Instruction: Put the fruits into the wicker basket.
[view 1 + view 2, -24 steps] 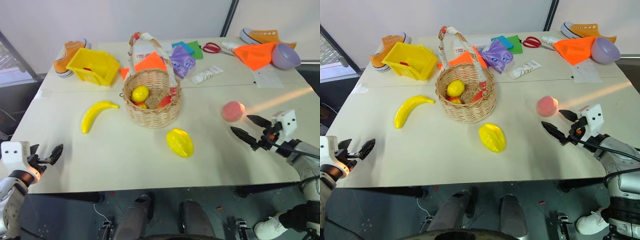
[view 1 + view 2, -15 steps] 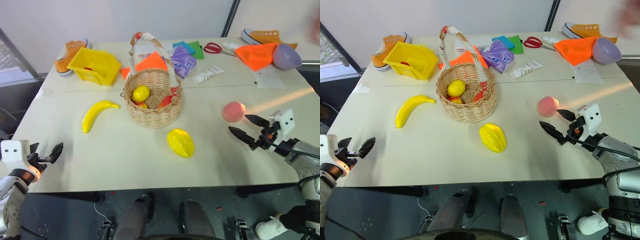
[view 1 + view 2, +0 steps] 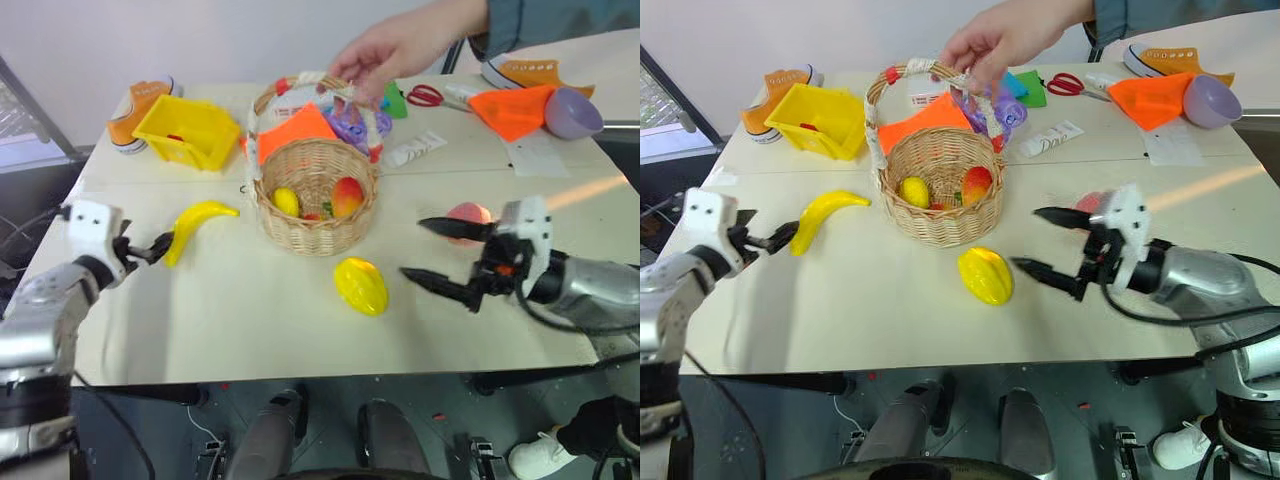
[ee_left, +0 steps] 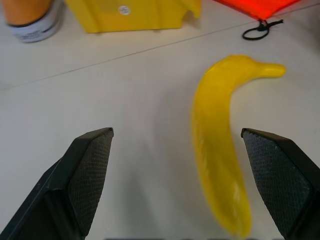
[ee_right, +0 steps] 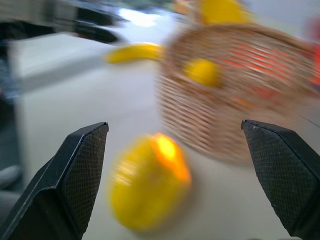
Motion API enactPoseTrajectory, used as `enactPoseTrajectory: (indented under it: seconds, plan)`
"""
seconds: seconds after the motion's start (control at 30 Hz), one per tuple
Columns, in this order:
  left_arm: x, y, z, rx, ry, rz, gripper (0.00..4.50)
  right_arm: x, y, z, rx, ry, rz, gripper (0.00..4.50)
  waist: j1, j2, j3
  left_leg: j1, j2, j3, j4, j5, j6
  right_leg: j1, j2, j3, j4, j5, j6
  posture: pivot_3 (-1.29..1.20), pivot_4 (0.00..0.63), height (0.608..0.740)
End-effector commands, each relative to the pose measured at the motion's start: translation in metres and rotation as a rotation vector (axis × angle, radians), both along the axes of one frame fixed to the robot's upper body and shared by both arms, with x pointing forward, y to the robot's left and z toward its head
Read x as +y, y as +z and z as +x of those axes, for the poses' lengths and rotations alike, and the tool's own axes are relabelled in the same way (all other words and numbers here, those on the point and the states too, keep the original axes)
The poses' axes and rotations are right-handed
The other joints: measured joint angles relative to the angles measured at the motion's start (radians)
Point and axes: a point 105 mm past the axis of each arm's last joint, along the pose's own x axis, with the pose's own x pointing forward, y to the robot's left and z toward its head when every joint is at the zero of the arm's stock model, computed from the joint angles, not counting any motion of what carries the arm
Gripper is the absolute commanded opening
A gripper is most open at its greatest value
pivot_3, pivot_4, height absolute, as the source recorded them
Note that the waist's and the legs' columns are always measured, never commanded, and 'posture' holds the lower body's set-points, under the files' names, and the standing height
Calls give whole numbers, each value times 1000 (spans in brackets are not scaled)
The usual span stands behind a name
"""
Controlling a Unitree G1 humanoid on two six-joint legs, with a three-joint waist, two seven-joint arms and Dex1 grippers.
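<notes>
My left fingers are too high to grip the banana. I should move them about 4 cm toward the banana and lower them about 3 cm first, then close on it.
The wicker basket [image 3: 315, 215] stands mid-table with a lemon [image 3: 285, 200] and a red-orange fruit [image 3: 346, 196] inside. A person's hand [image 3: 395, 45] grips its taped handle. The banana [image 3: 197, 225] lies to the left of the basket, and my open left gripper [image 3: 152, 249] is just left of its near end; in the left wrist view the banana [image 4: 220, 150] lies by the gripper's one finger. The ribbed yellow fruit [image 3: 360, 285] lies in front of the basket, with my open right gripper [image 3: 412, 249] close to its right. The peach [image 3: 470, 212] sits behind that gripper.
At the back left are a yellow bin [image 3: 188, 130] and an orange sneaker [image 3: 140, 105]. The back right holds an orange cloth [image 3: 510, 108], a purple bowl [image 3: 572, 112], scissors [image 3: 424, 96], a white tube [image 3: 414, 150] and another sneaker [image 3: 520, 72].
A person's hand has come in and taken the basket handle, turning the basket. My right gripper swung left to the ribbed fruit. My left gripper rose up to the banana.
</notes>
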Motion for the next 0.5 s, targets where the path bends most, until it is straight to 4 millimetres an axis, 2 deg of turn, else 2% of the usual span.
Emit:
enactPoseTrajectory:
  seconds: [0.03, 0.17, 0.33, 0.43, 0.5]
  plan:
    - [-1, -2, 14, 36, -8, 43, 4386, 24, 4, -8, -33, 76, 17, 4482, -3, -1, 0, 0, 0, 0, 0, 0, 0, 0, 0, 0, 0, 0, 0, 0, 150, 740]
    - [-13, -10, 30, 89, -40, 58, 4386, 42, 0, -13, -29, 130, 52, 4482, -1, -2, 0, 0, 0, 0, 0, 0, 0, 0, 0, 0, 0, 2, 3, 0, 150, 740]
    - [-20, -19, 39, 142, -61, 69, 4386, 51, -2, -12, -39, 137, 65, 4482, -1, -5, 0, 0, 0, -1, 1, 0, 0, 1, 1, 0, 0, 2, 4, 0, 150, 740]
    - [-21, -18, 40, 139, -61, 54, 3584, 52, -2, -11, -50, 134, 69, 4500, -1, -5, 0, 0, 0, -1, 1, 0, 0, 1, 1, 0, 1, 3, 5, 0, 150, 740]
    - [-21, -19, 39, 140, -61, 55, 2627, 52, -2, -11, -56, 133, 69, 4500, -1, -6, 0, 0, 0, -1, 2, 0, 0, 1, 1, 0, 1, 4, 6, 0, 150, 740]
